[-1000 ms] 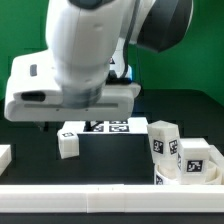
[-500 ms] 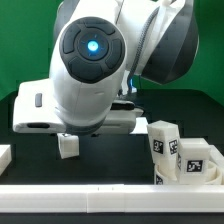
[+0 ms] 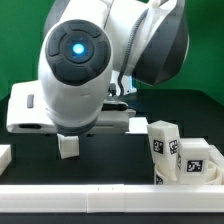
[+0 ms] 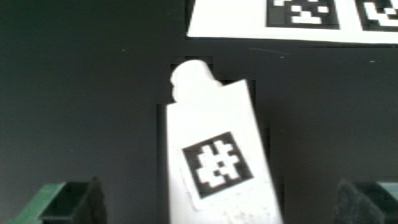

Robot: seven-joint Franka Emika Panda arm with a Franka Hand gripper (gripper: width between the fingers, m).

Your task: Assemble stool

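The white stool leg will next be grabbed by its tagged body [image 4: 219,168] with my gripper, so that the leg's narrow tip stays free to go into the round seat.
In the wrist view a white stool leg [image 4: 217,145] with a black-and-white tag lies on the black table between my two fingers [image 4: 71,203], which stand wide apart on either side of it without touching. My gripper [image 4: 222,205] is open. In the exterior view the arm hides the gripper; only the end of that leg [image 3: 68,146] shows below the hand. At the exterior view's right stand two other tagged legs [image 3: 162,139] and the round seat [image 3: 195,165], close together.
The marker board [image 4: 294,18] lies just beyond the leg's tip in the wrist view. A plain white block [image 3: 4,156] sits at the exterior view's left edge. A long white rail [image 3: 110,197] runs along the front.
The arm has swung and turned over the leg, and now hides the marker board in the exterior view. The leg, the other legs and the seat have not moved.
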